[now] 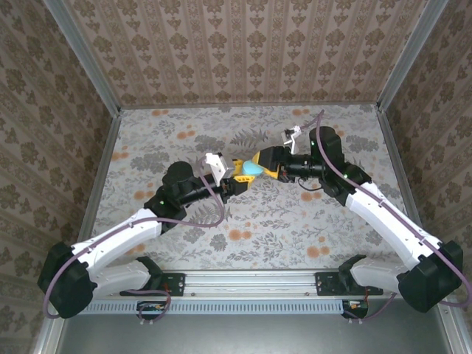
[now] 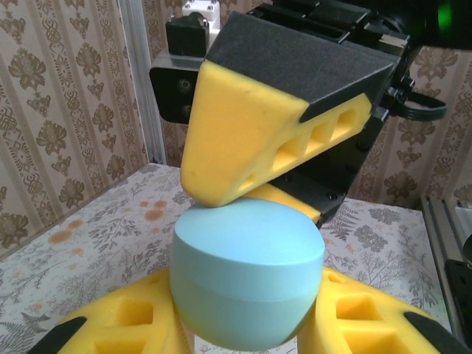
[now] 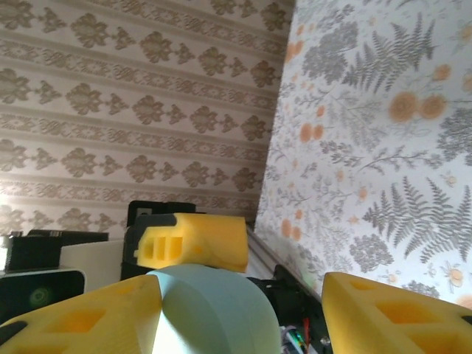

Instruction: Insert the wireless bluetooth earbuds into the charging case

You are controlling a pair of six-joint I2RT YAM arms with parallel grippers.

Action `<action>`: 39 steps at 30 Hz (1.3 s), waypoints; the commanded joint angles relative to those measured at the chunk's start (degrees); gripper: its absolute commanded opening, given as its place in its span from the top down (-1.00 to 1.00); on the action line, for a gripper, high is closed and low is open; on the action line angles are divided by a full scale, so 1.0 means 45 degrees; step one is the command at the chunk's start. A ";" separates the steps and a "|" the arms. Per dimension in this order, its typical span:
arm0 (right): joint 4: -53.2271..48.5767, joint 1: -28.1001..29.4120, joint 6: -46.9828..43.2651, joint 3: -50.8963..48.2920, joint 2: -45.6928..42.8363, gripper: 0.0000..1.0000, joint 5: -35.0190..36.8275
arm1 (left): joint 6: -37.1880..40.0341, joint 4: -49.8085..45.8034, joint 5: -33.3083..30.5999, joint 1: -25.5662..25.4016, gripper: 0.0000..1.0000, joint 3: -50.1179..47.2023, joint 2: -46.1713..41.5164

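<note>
I should raise my right gripper about 3 cm before closing it on the lid. Its near finger stops at the top of the lid, so it would miss the lid if it closed now.
A pale blue rounded charging case [image 1: 251,168] hangs above the middle of the table with its lid closed. My left gripper [image 1: 240,177] is shut on it, its yellow fingers [image 2: 125,324] pressing both sides of the case [image 2: 247,273]. My right gripper [image 1: 262,164] meets it from the right. In the right wrist view its jaws stand apart: one finger [image 3: 96,313] rests against the case [image 3: 214,310], while the other finger [image 3: 383,313] is clear of it. One right finger [image 2: 243,140] lies on the lid. The earbuds are hidden.
The floral tabletop [image 1: 295,221] lies below both arms. Patterned walls [image 1: 243,51] with metal corner posts [image 1: 81,55] close in the back and sides. A rail [image 1: 251,280] runs along the near edge between the arm bases.
</note>
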 commanded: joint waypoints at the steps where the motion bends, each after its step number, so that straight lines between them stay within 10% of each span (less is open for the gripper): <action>1: 0.2570 -0.0025 0.1626 -0.0488 0.0105 -0.24 -0.1367 | -0.0529 0.1119 0.0073 0.0001 0.42 0.0339 0.0135; 21: 0.5476 -0.0117 0.3573 -0.1636 0.0093 0.40 -0.1905 | -0.0918 0.1714 -0.0517 0.0106 0.34 0.0209 0.0343; 39: 0.2900 -0.0795 0.1619 -0.3444 -0.1743 0.52 0.2746 | -0.0405 -0.0556 -0.2111 0.0100 -0.57 -0.0276 -0.0370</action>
